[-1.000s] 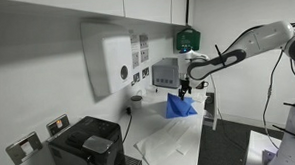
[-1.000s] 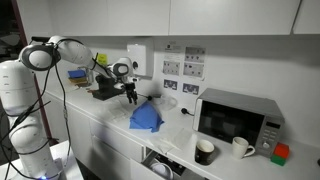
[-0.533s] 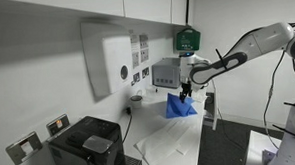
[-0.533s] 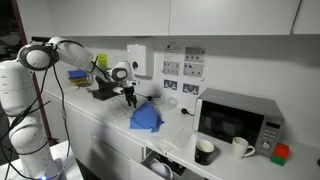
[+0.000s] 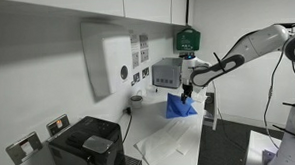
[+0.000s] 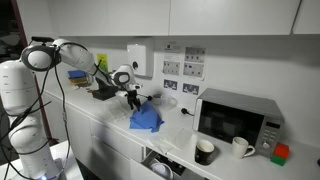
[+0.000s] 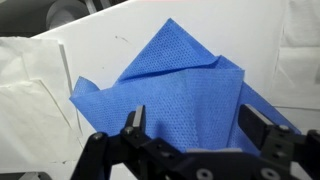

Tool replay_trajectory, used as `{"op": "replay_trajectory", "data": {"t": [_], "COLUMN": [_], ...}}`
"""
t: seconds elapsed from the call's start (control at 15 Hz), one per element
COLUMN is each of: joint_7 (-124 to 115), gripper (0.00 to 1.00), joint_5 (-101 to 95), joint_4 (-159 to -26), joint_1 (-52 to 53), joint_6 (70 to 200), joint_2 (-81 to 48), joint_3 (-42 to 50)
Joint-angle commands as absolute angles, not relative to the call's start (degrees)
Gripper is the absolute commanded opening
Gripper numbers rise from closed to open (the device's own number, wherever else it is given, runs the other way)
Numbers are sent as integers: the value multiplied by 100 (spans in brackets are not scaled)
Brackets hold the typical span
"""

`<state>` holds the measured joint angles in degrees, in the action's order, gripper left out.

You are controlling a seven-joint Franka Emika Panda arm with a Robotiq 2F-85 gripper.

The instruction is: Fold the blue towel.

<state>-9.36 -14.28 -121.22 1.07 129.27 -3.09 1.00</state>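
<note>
The blue towel [image 7: 175, 85] will be grabbed by my gripper at the edge of its upper layer, so the rest stays free to fold.
The blue towel [image 7: 175, 85] lies creased and partly folded over itself on the white counter; it also shows in both exterior views [image 5: 180, 108] [image 6: 146, 120]. My gripper [image 7: 195, 125] hangs just above the towel with its two fingers spread wide and nothing between them. In the exterior views the gripper [image 5: 186, 90] [image 6: 132, 101] sits over the towel [image 5: 167, 73].
A larger white cloth sheet [image 5: 173, 139] [image 7: 25, 80] lies beside the towel. A microwave [image 6: 237, 117], two mugs [image 6: 204, 151] and a black coffee machine [image 5: 88, 147] stand along the counter. Wall sockets [image 6: 180, 69] and a white wall box [image 5: 111, 59] line the wall.
The gripper has shifted slightly over the towel; the towel has not visibly moved.
</note>
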Motion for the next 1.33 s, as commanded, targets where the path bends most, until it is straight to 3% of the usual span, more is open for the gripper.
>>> {"op": "replay_trajectory", "data": {"t": [0.0, 0.2, 0.53, 0.6, 0.8, 1.2, 1.27], "joint_7": [-529, -364, -250, -239, -209, -239, -247], "gripper": [100, 99, 88, 68, 49, 2, 0], "joint_5": [-1407, -1373, -1351, -1348, -1286, -1300, -1309], "joint_4": [-12240, -12220, -12192, -12186, -12176, -12164, -12170], "joint_1": [-10, -39, -49, -47, -52, -52, -54], "joint_6": [13252, 13351, 13337, 13331, 13317, 13263, 13257], "joint_2": [-311, -392, -451, -466, -488, -484, -461], "joint_3": [158, 181, 171, 169, 167, 173, 177]}}
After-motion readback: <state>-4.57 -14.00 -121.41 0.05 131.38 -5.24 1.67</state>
